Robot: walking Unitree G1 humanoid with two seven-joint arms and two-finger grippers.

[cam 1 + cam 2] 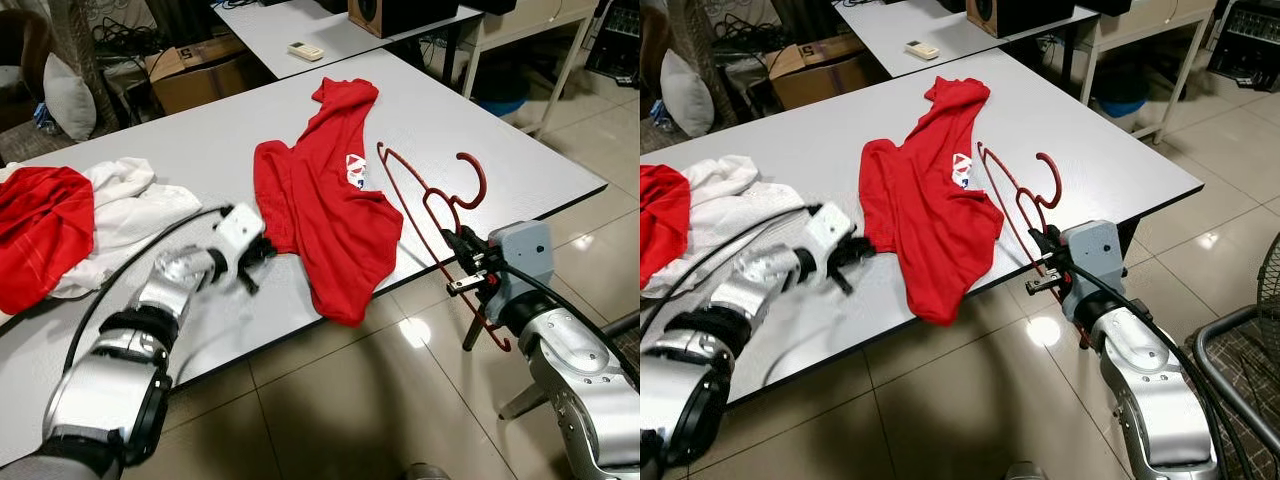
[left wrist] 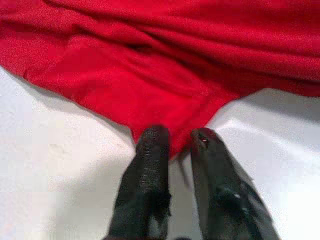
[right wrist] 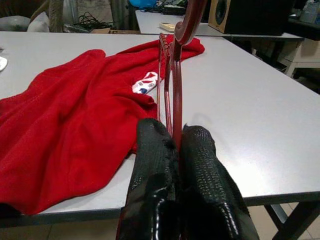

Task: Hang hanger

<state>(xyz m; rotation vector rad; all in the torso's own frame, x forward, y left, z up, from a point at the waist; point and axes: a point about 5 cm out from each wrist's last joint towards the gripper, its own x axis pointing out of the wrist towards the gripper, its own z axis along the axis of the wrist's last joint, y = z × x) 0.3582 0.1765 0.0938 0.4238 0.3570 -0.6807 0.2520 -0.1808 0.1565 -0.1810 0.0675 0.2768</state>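
The rest of the cloth (image 1: 335, 205) lies slack across the table. My left gripper will next grip the red T-shirt by its pointed hem corner (image 1: 272, 246).
A red T-shirt (image 1: 320, 200) lies crumpled on the grey table (image 1: 500, 140), its lower part drooping over the front edge. My left gripper (image 1: 262, 252) rests on the tabletop at the shirt's left hem. In the left wrist view its fingers (image 2: 152, 150) stand slightly open, with a corner of the red cloth (image 2: 175, 100) between the tips. My right gripper (image 1: 462, 262) hovers at the table's front right edge, shut on the shoulder of a dark red hanger (image 1: 432, 200), near its hook. The hanger leans up over the table beside the shirt, its hook (image 3: 187, 20) uppermost.
A heap of red cloth (image 1: 40, 230) and white cloth (image 1: 130, 200) lies at the table's left. Behind stands a second table with a remote (image 1: 305, 50), plus a cardboard box (image 1: 195, 65) and a speaker (image 1: 400, 12). A wire frame (image 1: 1240, 380) stands on the tiled floor at right.
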